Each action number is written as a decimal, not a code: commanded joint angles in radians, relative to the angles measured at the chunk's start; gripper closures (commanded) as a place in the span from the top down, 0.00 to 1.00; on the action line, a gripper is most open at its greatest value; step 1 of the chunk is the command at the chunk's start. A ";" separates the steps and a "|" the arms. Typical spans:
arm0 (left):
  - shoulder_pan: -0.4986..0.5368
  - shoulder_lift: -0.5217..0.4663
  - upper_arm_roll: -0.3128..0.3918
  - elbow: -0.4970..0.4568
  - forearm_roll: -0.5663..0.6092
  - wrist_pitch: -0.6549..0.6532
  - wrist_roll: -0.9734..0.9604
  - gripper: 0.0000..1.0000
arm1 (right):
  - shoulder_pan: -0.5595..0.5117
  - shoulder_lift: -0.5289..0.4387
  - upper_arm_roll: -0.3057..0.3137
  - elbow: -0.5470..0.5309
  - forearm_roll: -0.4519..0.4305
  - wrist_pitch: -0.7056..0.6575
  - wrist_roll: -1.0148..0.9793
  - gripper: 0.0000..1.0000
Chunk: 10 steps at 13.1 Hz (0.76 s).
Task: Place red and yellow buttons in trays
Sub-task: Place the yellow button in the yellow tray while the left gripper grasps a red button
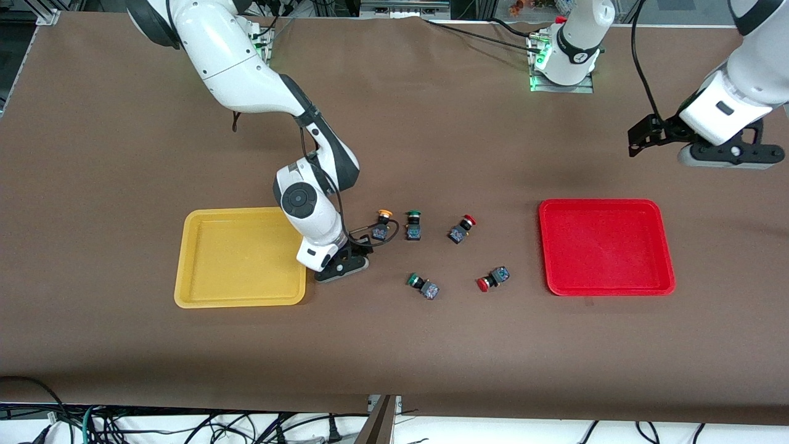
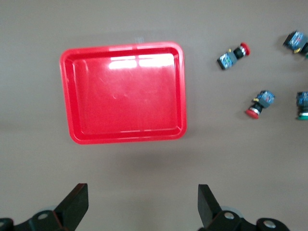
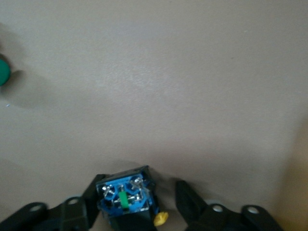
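Observation:
My left gripper grips the red button nearest that tray by its blue body [image 1: 500, 274] next, to place it in the red tray [image 1: 604, 246].
My right gripper [image 1: 342, 266] is low at the table beside the yellow tray [image 1: 234, 259], on the side toward the buttons. In the right wrist view it [image 3: 139, 192] is open around a button [image 3: 126, 199] with its blue terminal end up and a yellow bit at its side. One finger touches it; the other stands apart. This button shows in the front view, its yellow cap toward the back. A yellow button [image 1: 382, 225] and two red buttons [image 1: 462, 229] [image 1: 492, 279] lie between the trays. My left gripper [image 1: 730, 154] [image 2: 143, 207] waits open and empty, up beside the red tray [image 1: 604, 246] [image 2: 122, 91].
Two green-capped buttons [image 1: 413, 225] [image 1: 422, 285] lie among the others; one green cap [image 3: 2, 71] shows in the right wrist view. The left wrist view shows both red buttons [image 2: 234, 54] [image 2: 260, 103]. Both trays hold nothing.

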 commanded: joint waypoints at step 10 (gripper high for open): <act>-0.118 0.785 -0.039 0.440 -0.046 0.386 0.596 1.00 | -0.165 -0.168 -0.258 -0.123 0.037 -0.265 -0.315 0.98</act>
